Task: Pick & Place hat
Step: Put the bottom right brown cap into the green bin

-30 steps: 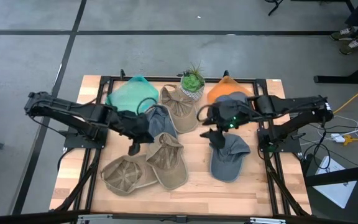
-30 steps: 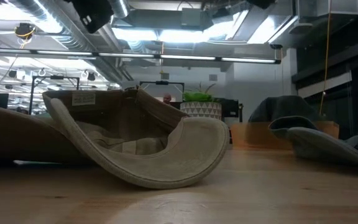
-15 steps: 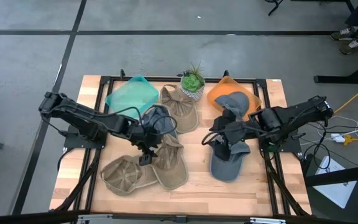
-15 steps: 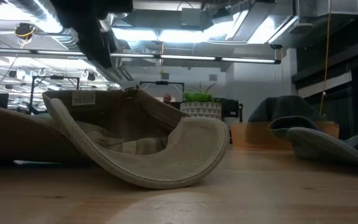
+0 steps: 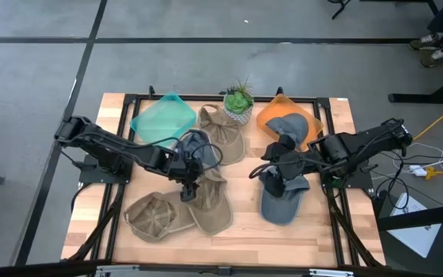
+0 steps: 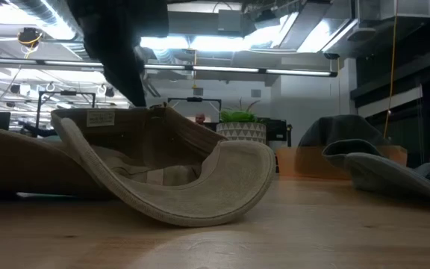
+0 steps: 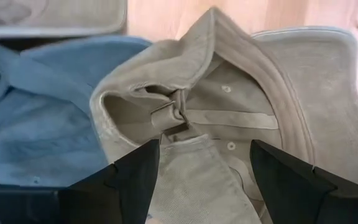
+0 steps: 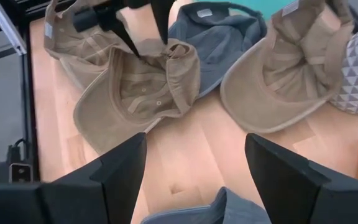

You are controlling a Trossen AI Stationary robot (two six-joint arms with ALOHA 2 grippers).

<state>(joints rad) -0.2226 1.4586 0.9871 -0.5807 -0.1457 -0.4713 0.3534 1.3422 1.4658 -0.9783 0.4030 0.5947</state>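
My left gripper is to grab the tan hat next by its back rim, right beside the strap, so that it can pick the hat up.
A tan hat (image 5: 208, 201) lies upside down at the table's middle, its inside and back strap (image 7: 178, 115) facing up. It also shows in the low view (image 6: 178, 175) and the right wrist view (image 8: 138, 93). My left gripper (image 5: 189, 190) is open, pointing steeply down, and its fingers (image 8: 129, 42) straddle the hat's back rim by the strap. My right gripper (image 5: 280, 175) hangs open over a grey cap (image 5: 283, 200) at the right, with nothing between its fingers. My left gripper stands open over the tan hat's back rim (image 7: 166, 140), coming from above and from the table's left. I cannot tell whether its fingertips touch the rim. The hat lies on the table.
More hats lie around: a second tan one (image 5: 154, 217) at the near left, a blue-grey one (image 5: 198, 148) and a tan one (image 5: 223, 135) behind. At the back stand a teal bin (image 5: 158, 117), a potted plant (image 5: 238, 100) and an orange bin (image 5: 266, 117) with a grey cap.
My left gripper has come down and moved toward the table's right, from beside the tan hat to over its back rim, tipping more steeply down. My right gripper swung toward the near edge over the grey cap, then kept still. The hats have not moved.
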